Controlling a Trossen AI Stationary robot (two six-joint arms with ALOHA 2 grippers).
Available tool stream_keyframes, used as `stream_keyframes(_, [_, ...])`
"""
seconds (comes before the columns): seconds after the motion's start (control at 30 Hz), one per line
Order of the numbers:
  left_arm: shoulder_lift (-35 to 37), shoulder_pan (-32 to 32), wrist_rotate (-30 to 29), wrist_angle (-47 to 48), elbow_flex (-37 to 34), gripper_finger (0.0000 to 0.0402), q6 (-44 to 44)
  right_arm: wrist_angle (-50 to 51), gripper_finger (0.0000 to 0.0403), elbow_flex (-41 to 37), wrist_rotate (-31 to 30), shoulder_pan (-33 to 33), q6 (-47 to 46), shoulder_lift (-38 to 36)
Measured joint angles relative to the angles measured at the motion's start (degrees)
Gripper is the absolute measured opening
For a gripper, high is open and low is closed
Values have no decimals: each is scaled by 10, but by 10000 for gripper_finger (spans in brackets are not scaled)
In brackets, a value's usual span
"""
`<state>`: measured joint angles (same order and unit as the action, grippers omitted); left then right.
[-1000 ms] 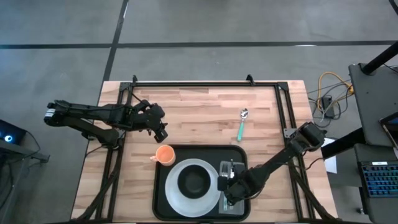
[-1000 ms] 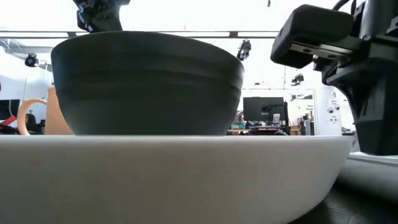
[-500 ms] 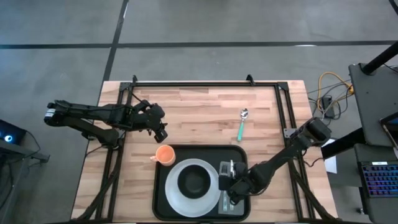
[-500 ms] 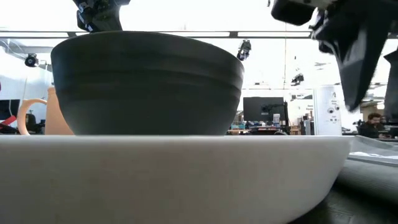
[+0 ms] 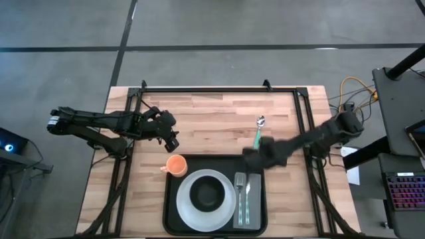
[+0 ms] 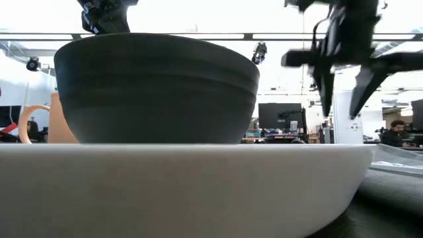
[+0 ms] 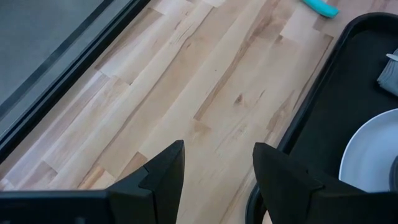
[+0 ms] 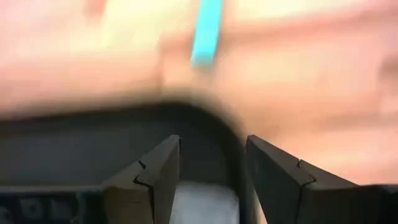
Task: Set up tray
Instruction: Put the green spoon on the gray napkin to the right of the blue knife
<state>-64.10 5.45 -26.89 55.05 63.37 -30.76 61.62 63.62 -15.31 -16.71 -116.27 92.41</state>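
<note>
My right gripper should next grab the spoon by its teal handle, so that the spoon can be added to the tray setting.
The black tray lies at the table's near middle. It holds a white plate with a dark bowl, and a grey napkin with a fork lying on it. An orange cup stands by the tray's far left corner. A spoon with a teal handle lies on the wood beyond the tray. My right gripper hovers open over the tray's far right corner, blurred, holding nothing. My left gripper waits open over the wood, beyond the cup.
A black metal frame runs around the tabletop's far and side edges. Bare wood lies between the tray and the far rail. In the low view the plate and bowl fill the foreground, with the room behind.
My right gripper has opened, risen from the napkin and swung toward the table's far edge, toward the spoon. The fork stays lying on the napkin in the tray.
</note>
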Motion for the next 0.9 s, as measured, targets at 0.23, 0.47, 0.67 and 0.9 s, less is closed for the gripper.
stream_keyframes(0.23, [0,0,0,0,0,171,0,-125,171,-113,1,151,137,-67])
stream_keyframes(0.47, [0,0,0,0,0,171,0,-211,170,-181,24,238,197,-72])
stream_keyframes(0.67, [0,0,0,0,0,171,0,-238,164,-190,28,269,220,-43])
stream_keyframes(0.9, [0,0,0,0,0,171,0,-256,139,-188,23,286,246,3])
